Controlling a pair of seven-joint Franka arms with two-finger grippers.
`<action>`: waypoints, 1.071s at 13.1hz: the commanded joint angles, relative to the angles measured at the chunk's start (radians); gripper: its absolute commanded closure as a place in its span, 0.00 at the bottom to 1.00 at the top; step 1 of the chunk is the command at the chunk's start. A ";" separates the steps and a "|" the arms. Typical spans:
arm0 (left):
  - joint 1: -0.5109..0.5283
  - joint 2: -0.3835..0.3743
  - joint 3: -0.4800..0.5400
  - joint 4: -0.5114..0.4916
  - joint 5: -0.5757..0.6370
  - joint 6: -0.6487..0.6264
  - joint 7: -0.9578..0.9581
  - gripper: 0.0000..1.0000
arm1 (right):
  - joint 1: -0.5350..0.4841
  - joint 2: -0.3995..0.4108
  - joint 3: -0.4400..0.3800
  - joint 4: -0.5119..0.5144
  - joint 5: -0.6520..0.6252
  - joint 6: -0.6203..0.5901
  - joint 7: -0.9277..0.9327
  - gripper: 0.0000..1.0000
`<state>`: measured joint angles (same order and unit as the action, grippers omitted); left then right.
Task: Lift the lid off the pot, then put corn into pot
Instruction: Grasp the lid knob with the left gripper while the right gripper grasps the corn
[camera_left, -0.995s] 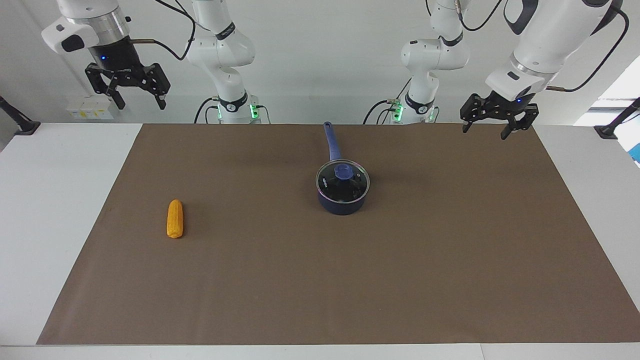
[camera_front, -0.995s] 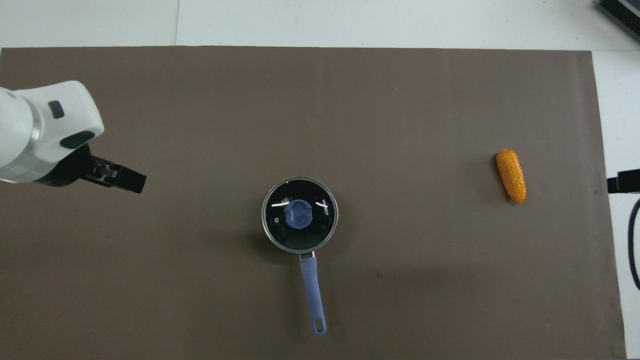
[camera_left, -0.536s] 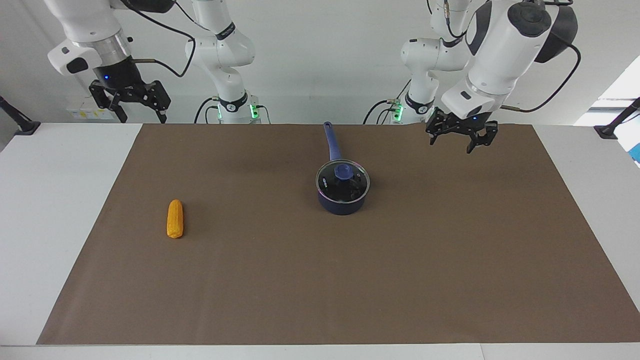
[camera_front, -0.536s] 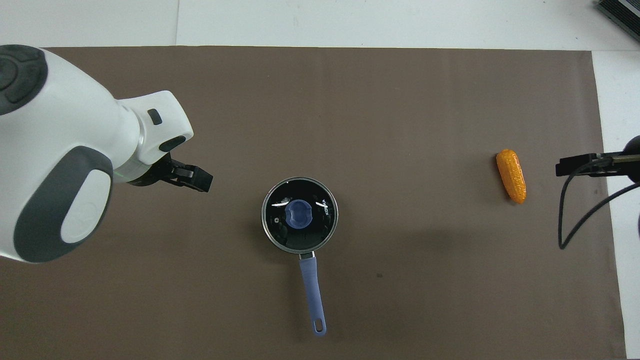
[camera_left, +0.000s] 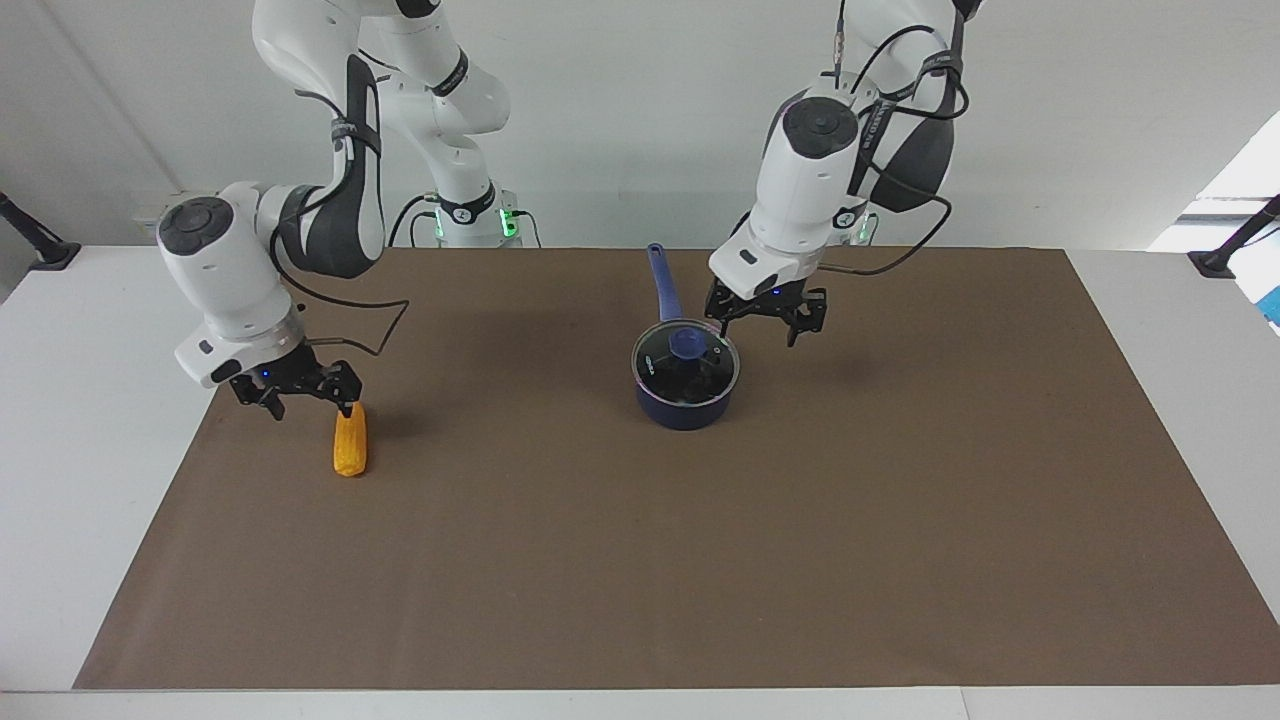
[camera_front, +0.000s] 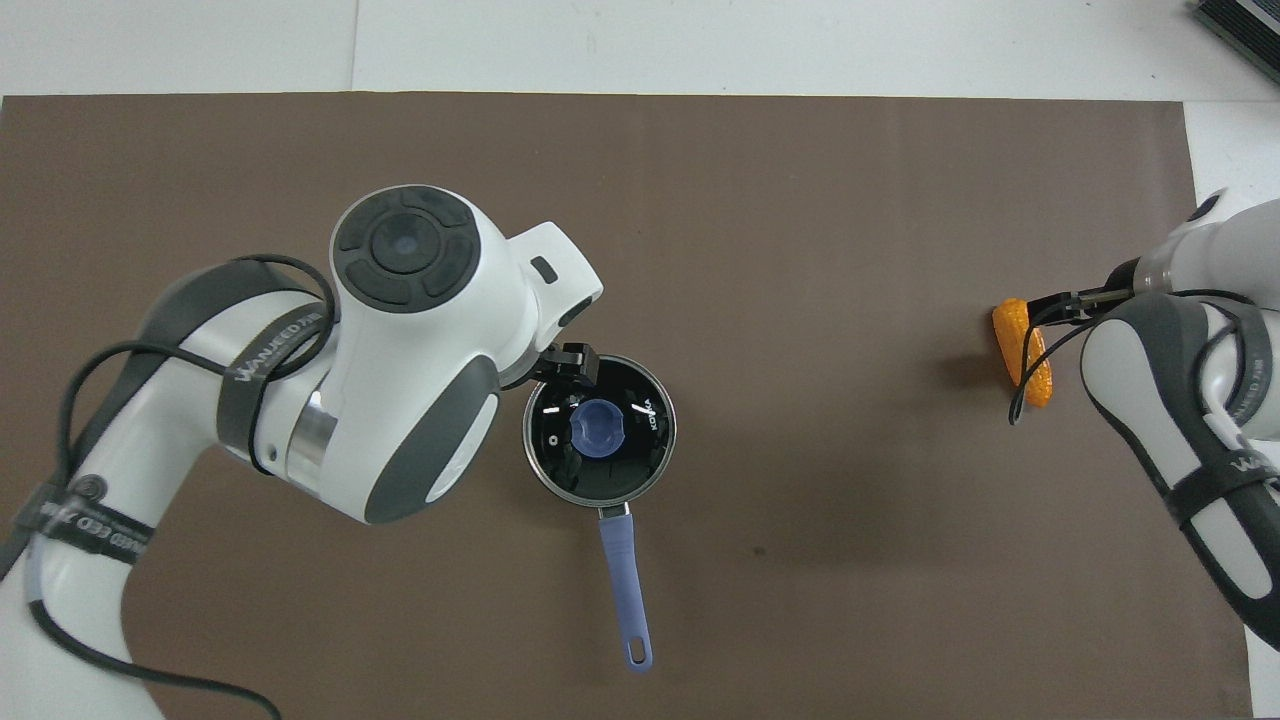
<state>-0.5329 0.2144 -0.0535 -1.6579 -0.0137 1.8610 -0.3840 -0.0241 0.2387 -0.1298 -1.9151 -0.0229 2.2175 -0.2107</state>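
My left gripper should move about 5 cm across toward the blue knob (camera_front: 598, 428) and about 2 cm down before it closes on the knob, because its fingers stop at the lid's rim (camera_front: 649, 374), short of the knob.
The dark blue pot (camera_left: 686, 408) stands mid-table, its long handle (camera_front: 625, 585) pointing toward the robots. The glass lid (camera_left: 664, 370) with its blue knob (camera_front: 598, 428) sits on it. My left gripper (camera_left: 760, 332) hangs open in the air just beside the lid, toward the left arm's end, touching nothing. In the overhead view the arm covers most of this gripper. The yellow-orange corn (camera_left: 350, 445) lies on the mat toward the right arm's end. My right gripper (camera_left: 310, 408) is open and low, one fingertip above the corn's end away from the robots and the corn not between its fingers.
A brown mat (camera_left: 700, 560) covers most of the white table (camera_left: 90, 400). Black clamps stand at both table ends near the robots. The right arm's cable (camera_front: 1030, 380) drapes over the corn (camera_front: 1012, 322) in the overhead view.
Both arms have swung down and inward. The left gripper came from the left arm's end to beside the lid. The right gripper dropped from high up to the corn. Pot, lid and corn stayed put.
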 joint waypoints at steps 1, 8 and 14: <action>-0.053 0.016 0.015 -0.037 0.018 0.053 -0.085 0.00 | -0.013 0.045 0.009 -0.019 0.009 0.059 -0.067 0.00; -0.145 0.014 0.017 -0.174 0.020 0.196 -0.191 0.00 | -0.023 0.152 0.010 -0.019 0.093 0.169 -0.222 0.00; -0.137 0.011 0.018 -0.183 0.020 0.179 -0.191 0.70 | -0.013 0.154 0.012 -0.007 0.094 0.154 -0.211 0.18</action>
<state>-0.6583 0.2513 -0.0497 -1.8118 -0.0124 2.0303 -0.5566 -0.0317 0.3985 -0.1263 -1.9273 0.0535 2.3756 -0.3962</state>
